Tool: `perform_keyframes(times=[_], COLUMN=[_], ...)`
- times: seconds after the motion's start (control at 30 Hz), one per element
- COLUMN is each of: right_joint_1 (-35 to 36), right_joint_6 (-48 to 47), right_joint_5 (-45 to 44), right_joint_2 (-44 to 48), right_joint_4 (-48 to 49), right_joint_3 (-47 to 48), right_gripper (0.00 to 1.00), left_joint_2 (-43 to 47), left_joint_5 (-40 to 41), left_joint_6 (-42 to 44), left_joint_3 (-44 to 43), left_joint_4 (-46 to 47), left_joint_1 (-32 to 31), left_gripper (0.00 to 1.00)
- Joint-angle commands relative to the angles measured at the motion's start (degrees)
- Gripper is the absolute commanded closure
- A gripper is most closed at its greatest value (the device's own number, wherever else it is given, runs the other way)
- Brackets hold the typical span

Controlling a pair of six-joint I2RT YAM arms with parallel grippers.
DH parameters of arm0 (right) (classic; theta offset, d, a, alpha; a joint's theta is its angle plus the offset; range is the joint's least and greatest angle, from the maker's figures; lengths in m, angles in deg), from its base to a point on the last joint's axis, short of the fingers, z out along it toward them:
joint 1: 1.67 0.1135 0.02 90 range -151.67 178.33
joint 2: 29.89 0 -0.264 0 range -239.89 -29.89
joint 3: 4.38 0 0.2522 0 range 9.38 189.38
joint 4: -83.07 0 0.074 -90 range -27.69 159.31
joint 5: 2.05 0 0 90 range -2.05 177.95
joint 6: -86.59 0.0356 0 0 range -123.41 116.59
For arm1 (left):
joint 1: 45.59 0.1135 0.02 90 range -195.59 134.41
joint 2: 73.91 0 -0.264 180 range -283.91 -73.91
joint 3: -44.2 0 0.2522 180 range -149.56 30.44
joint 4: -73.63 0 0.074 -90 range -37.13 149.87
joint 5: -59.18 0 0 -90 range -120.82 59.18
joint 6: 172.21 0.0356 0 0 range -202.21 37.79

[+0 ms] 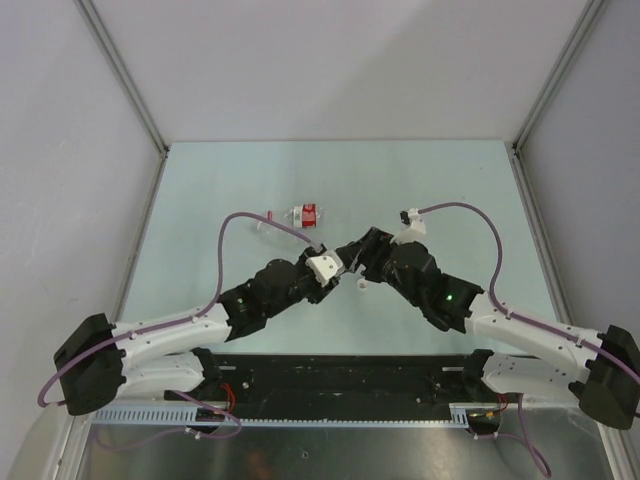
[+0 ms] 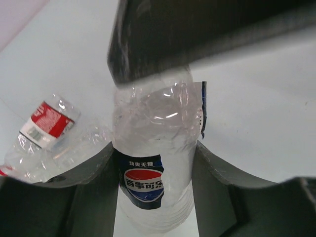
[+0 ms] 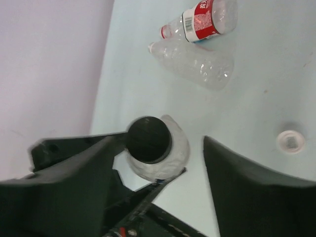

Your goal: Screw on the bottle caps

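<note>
My right gripper grabs the black cap around its side (image 3: 149, 140) next, to turn it and screw it onto the bottle.
My left gripper (image 2: 155, 197) is shut on a clear bottle (image 2: 158, 133) with a blue label, holding it by the body. A black cap (image 3: 148, 139) sits on this bottle's neck. My right gripper (image 3: 163, 163) hangs over the cap with its jaws open; the left finger (image 3: 74, 182) is beside the cap and the right finger (image 3: 256, 187) stands well clear. In the top view both grippers meet mid-table, left (image 1: 335, 268) and right (image 1: 362, 262). A white cap (image 3: 290, 141) lies loose on the table. A red-labelled bottle (image 3: 205, 17) with a red cap (image 3: 164, 32) lies further back.
A label-less clear bottle (image 3: 197, 61) lies on its side against the red-labelled one, also seen in the top view (image 1: 305, 213). The white cap (image 1: 360, 284) lies just below the grippers. Grey walls close in the pale table (image 1: 450, 190) on three sides.
</note>
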Motion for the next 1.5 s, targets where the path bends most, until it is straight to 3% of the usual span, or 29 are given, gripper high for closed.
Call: perform_keyframes(times=[0.0,0.1,0.27,0.4,0.57,0.83,1.27,1.47], right_joint_1=[-0.4,-0.6,-1.1,-1.4,-1.3,0.3,2.2,2.3], right_joint_6=[-5.6,-13.7,-28.5,-47.0,-67.2,-75.3,-76.1,-76.4], right_joint_5=[2.2,6.1,15.1,26.6,49.0,59.9,54.6,53.5], right_joint_2=[3.1,7.9,16.9,22.8,26.4,25.8,20.6,20.0], right_joint_4=[2.2,2.9,2.1,-4.1,-13.4,-11.1,-8.9,-10.1], right_joint_3=[2.0,2.0,2.0,1.8,0.9,-0.4,-0.4,-0.4], right_gripper=[0.10,0.02,0.01,0.01,0.01,0.02,0.22,0.37], left_joint_2=[2.7,5.0,10.7,16.5,21.6,21.3,19.3,19.7], left_joint_5=[0.3,-0.1,-3.3,-17.0,-33.8,-37.7,-40.8,-39.6], left_joint_6=[-2.2,-2.7,-3.7,-1.9,0.2,1.5,2.3,2.6], left_joint_3=[-0.2,2.0,5.0,7.1,6.7,5.2,3.9,4.2], left_joint_4=[9.1,9.1,8.9,6.7,1.2,-3.6,-5.2,-5.4], left_joint_1=[-0.8,-0.8,-0.8,-0.8,-0.8,-0.7,-0.8,-0.7], left_gripper=[1.00,1.00,1.00,1.00,1.00,1.00,1.00,1.00])
